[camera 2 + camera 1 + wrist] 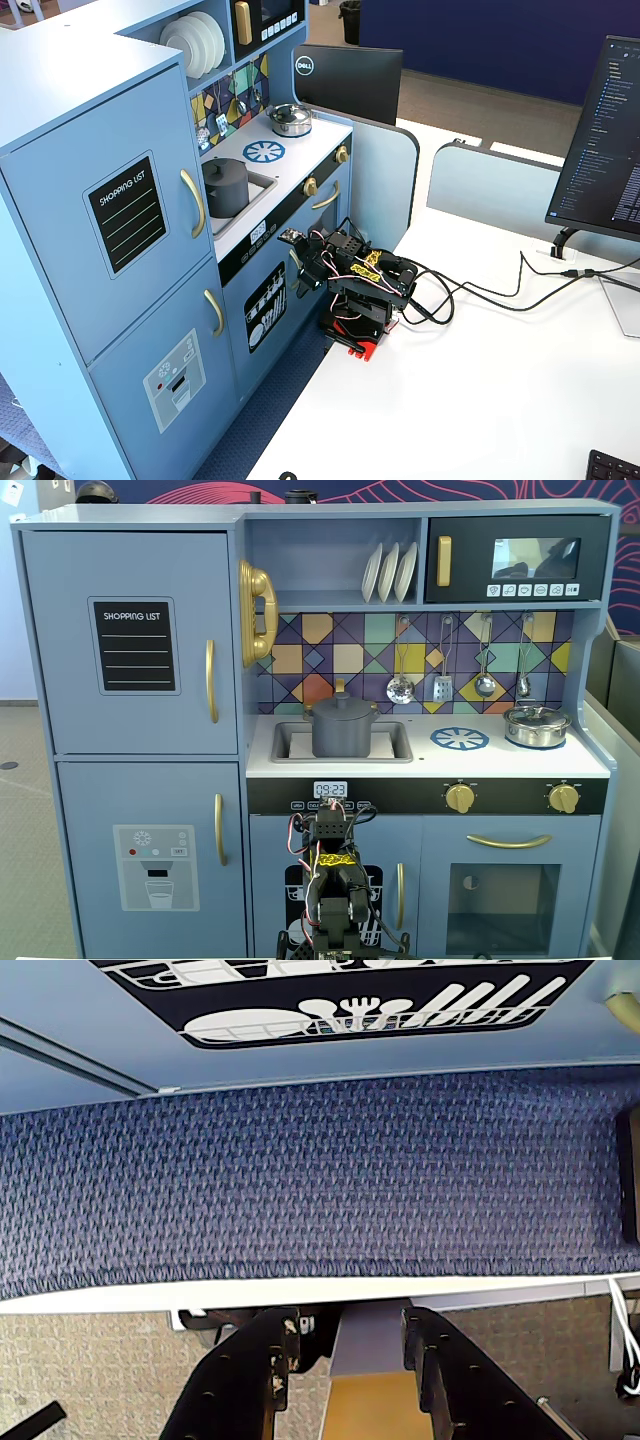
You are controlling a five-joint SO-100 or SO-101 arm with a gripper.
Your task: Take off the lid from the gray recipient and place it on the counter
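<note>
My gripper should next grab the lid by its small round knob to open the gray pot and put the lid on the counter.
The matte dark gray pot stands in the sink recess of the pale counter. Its flat gray lid with a small knob sits shut on top. Both show in the other fixed view too, the pot and the lid. My arm is folded low on the white table in front of the toy kitchen, well below the counter. My gripper points down at the blue carpet, open and empty, and it also shows from the side.
A shiny silver pot with its own lid stands at the counter's right, next to the blue burner print. Utensils hang on the back wall. Cables and a monitor are on the white table.
</note>
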